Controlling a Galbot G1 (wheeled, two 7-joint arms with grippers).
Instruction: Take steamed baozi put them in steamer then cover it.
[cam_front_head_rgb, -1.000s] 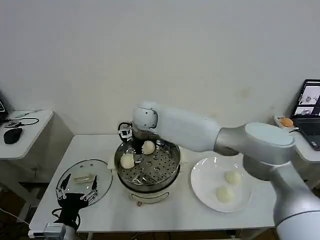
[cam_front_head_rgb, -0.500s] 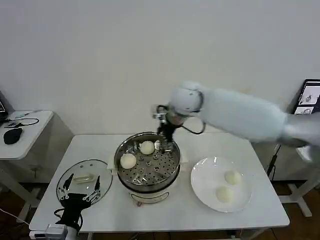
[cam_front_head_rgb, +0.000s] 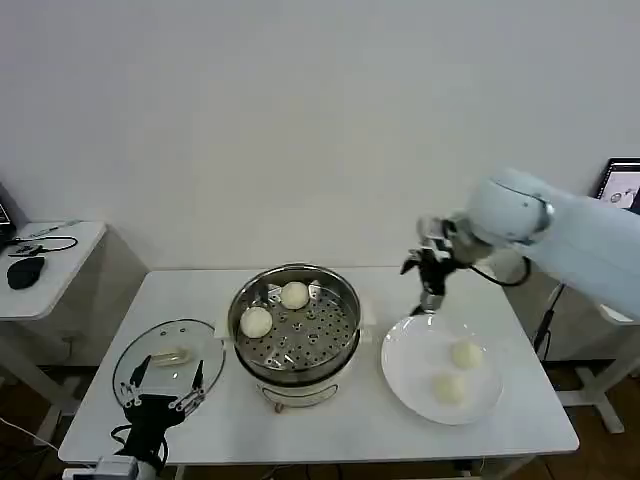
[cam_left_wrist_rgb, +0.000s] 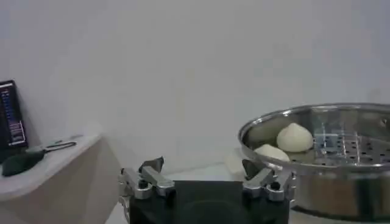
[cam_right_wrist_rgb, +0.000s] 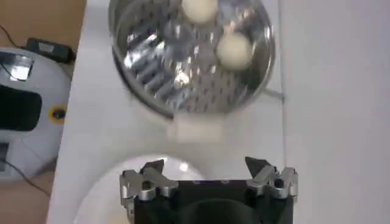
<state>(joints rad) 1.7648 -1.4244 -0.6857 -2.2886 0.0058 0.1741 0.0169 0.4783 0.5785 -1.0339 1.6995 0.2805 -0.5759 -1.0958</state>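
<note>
My right gripper grabs the creamy-white baozi's round sides next, to join the two baozi on the perforated tray (cam_front_head_rgb: 305, 337).
The steamer (cam_front_head_rgb: 295, 325) stands mid-table with two steamed baozi (cam_front_head_rgb: 294, 295) (cam_front_head_rgb: 256, 321) on its perforated tray. Two more baozi (cam_front_head_rgb: 466, 354) (cam_front_head_rgb: 449, 388) lie on the white plate (cam_front_head_rgb: 410, 350) to the right. My right gripper (cam_front_head_rgb: 428, 278) hangs open and empty above the plate's far rim. The right wrist view looks down past its jaws (cam_right_wrist_rgb: 207, 173) at the steamer (cam_right_wrist_rgb: 146, 67) and its baozi (cam_right_wrist_rgb: 234, 49). The cover (cam_front_head_rgb: 205, 350) lies flat left of the steamer. My left gripper (cam_front_head_rgb: 160, 388) waits open at the cover's near edge, with the steamer (cam_left_wrist_rgb: 323, 164) off to one side.
A side table (cam_front_head_rgb: 60, 250) with a mouse (cam_front_head_rgb: 25, 270) stands to the left. A laptop (cam_front_head_rgb: 620, 215) sits on a desk at far right. The white table's front edge (cam_front_head_rgb: 350, 455) runs close below the plate and cover.
My right arm has swung from over the steamer to the right, ending above the plate's far rim. Both baozi stay in the steamer. The left gripper barely moved.
</note>
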